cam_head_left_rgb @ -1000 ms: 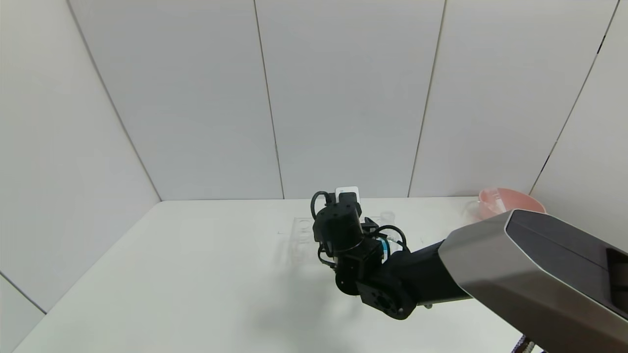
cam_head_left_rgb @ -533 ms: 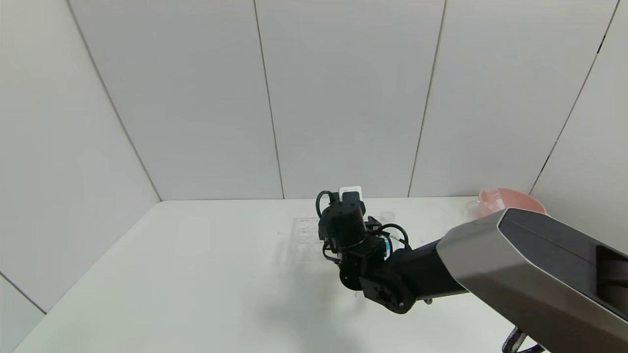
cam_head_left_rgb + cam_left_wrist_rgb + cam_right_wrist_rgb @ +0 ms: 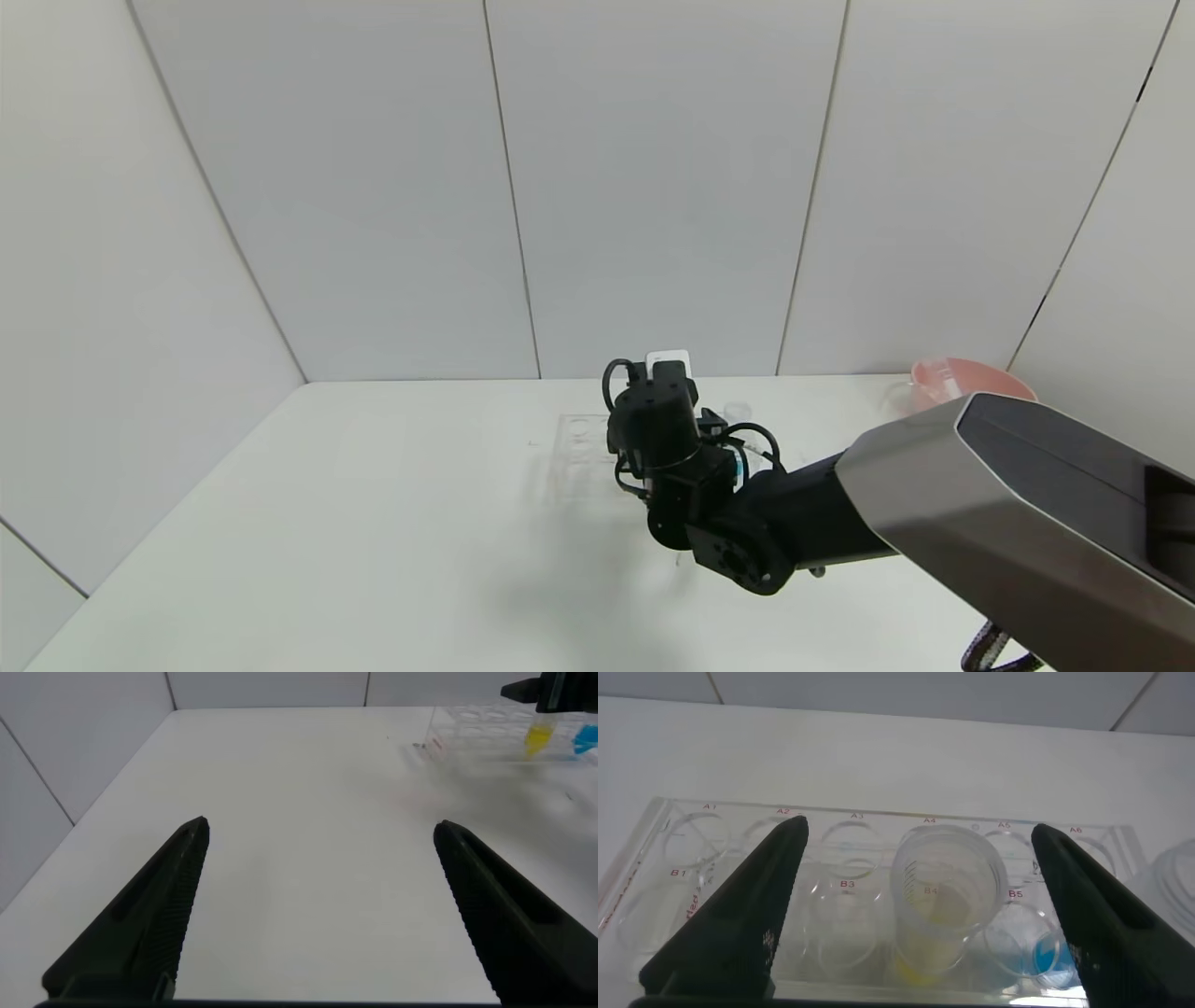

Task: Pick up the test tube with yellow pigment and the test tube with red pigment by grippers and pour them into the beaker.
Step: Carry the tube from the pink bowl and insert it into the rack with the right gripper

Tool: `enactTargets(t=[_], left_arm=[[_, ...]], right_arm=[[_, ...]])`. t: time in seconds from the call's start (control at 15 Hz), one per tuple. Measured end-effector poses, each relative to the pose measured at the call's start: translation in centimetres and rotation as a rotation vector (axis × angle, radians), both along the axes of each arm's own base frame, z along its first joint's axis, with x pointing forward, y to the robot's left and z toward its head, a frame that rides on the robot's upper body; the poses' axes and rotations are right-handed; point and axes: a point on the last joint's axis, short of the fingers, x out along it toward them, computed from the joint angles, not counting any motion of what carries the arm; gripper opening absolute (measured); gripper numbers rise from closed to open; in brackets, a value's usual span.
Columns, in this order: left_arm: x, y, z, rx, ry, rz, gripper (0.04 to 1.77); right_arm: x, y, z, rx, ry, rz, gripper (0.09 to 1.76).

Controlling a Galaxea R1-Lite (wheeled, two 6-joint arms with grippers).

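Note:
My right gripper should next grab the yellow test tube's body beside the tube's open rim [image 3: 934, 935] to pour the yellow pigment into the beaker.
My right gripper [image 3: 920, 831] is open and hangs over a clear well rack [image 3: 691, 859], one finger on each side of the test tube with yellow pigment [image 3: 943, 896]. That tube stands upright in slot B4 and touches neither finger. It also shows in the left wrist view [image 3: 539, 739]. The test tube with red pigment is not in view. The beaker [image 3: 738, 411] stands just beyond the rack, to its right. My left gripper [image 3: 322, 824] is open and empty, over bare table far to the left of the rack [image 3: 467, 728].
A tube with blue liquid [image 3: 1046, 952] stands in the rack two slots to the right of the yellow one. A pink bowl [image 3: 966, 378] sits at the table's far right corner. My right arm's wrist [image 3: 658, 429] hides part of the rack in the head view. Walls close the table's back and sides.
My right wrist has shifted slightly to the right over the rack during the first half second and has hardly moved since. Nothing has been grasped.

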Motion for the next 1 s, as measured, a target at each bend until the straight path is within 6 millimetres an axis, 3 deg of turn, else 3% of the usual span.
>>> enactTargets(t=[0.8, 1.0], left_arm=[[0.00, 0.00, 0.00, 0.000, 0.000, 0.000, 1.72], [0.00, 0.00, 0.00, 0.000, 0.000, 0.000, 1.72]], right_arm=[[-0.58, -0.08, 0.54, 0.002, -0.001, 0.006, 1.71], [-0.62, -0.11, 0.47, 0.002, 0.001, 0.006, 1.20]])
